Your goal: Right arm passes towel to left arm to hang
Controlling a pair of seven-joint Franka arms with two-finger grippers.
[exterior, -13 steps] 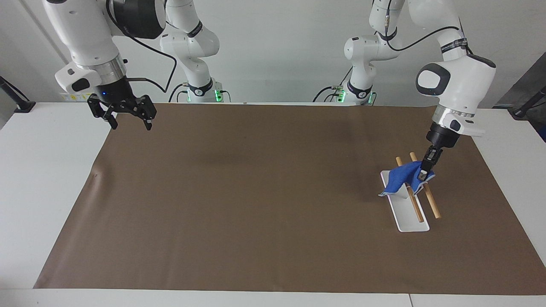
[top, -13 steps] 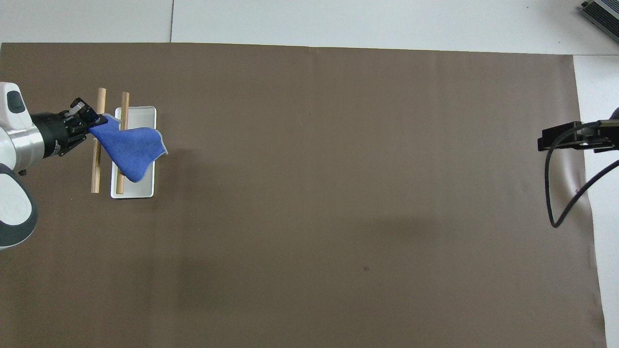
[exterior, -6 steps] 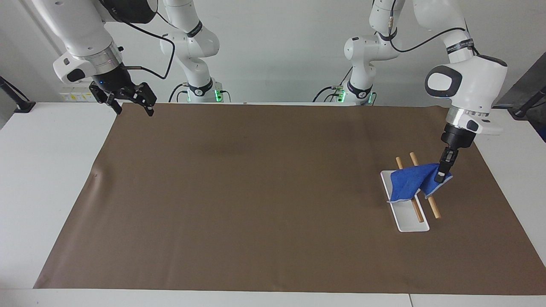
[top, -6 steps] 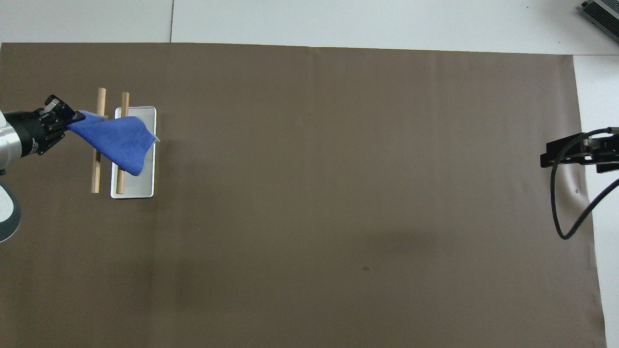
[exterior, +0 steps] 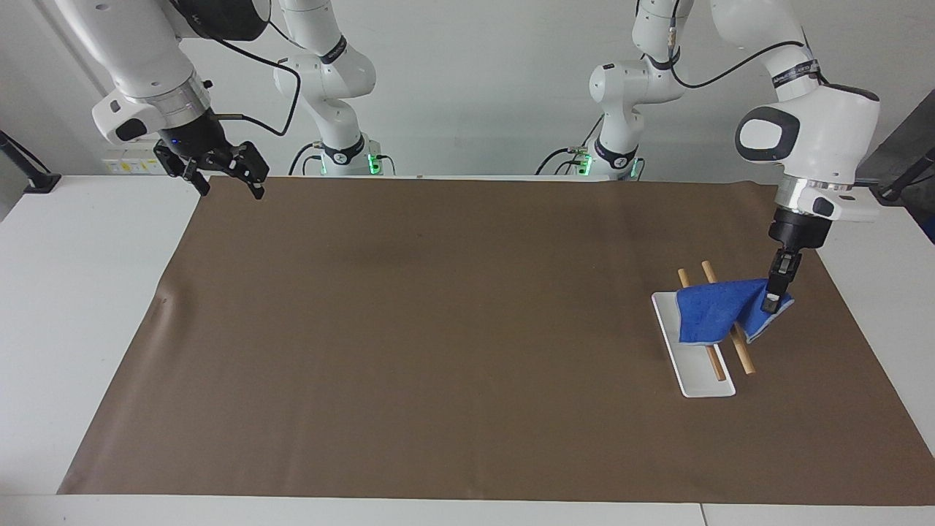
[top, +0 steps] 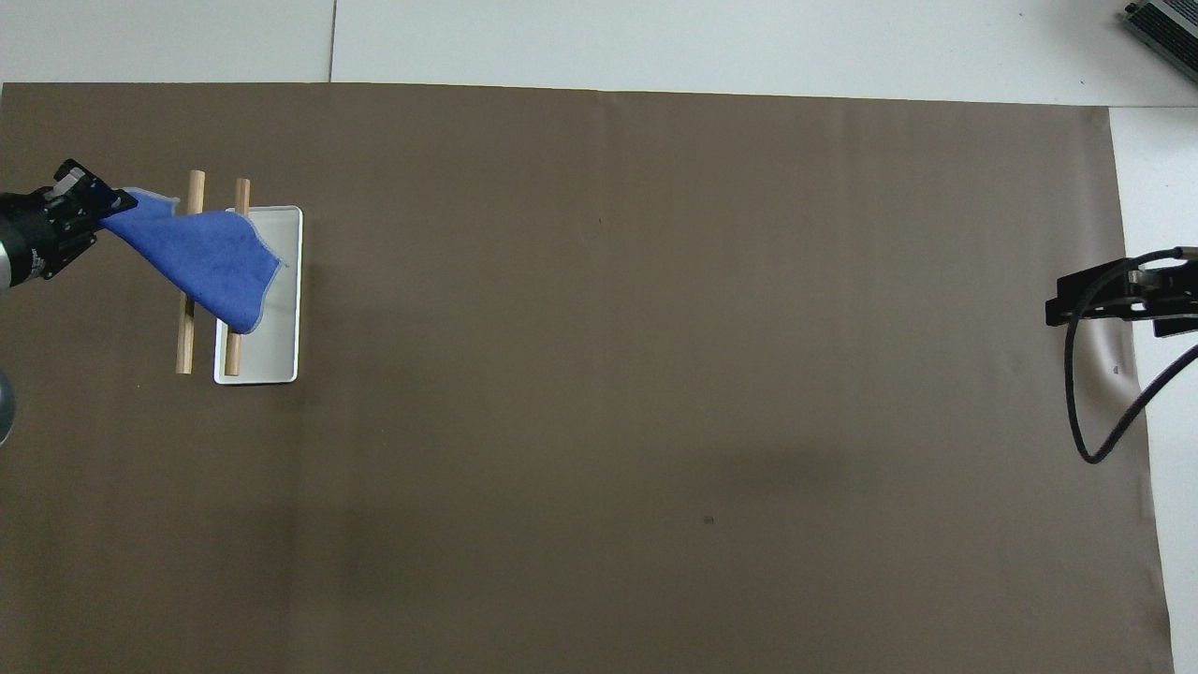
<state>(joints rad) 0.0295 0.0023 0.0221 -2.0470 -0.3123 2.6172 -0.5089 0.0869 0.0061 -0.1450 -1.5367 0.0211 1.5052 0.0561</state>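
Observation:
The towel (top: 176,276) lies slanting across the rails with its end still held up by my fingers, so it's too early to let go. My left gripper must keep holding the towel and should lower about 5 cm first, so that the held end comes down beside the rails.
The bright blue towel (exterior: 719,313) (top: 204,264) drapes over two wooden rails (exterior: 738,349) (top: 186,328) of a rack on a white base (exterior: 694,372) (top: 278,356), toward the left arm's end of the table. My left gripper (exterior: 771,299) (top: 101,208) is shut on one corner of the towel, holding it just outside the outer rail. My right gripper (exterior: 225,181) (top: 1114,298) hangs open and holds nothing above the corner of the brown mat at the right arm's end, close to the robots; that arm waits.
A brown mat (exterior: 453,329) (top: 655,374) covers most of the white table (exterior: 80,307). A black cable (top: 1090,412) loops from the right wrist. The two arm bases (exterior: 343,157) stand at the table's edge.
The left gripper has drawn the towel corner outward across the rails toward the left arm's end, so more cloth lies over them. The right gripper rose and pulled back toward its base, then stayed.

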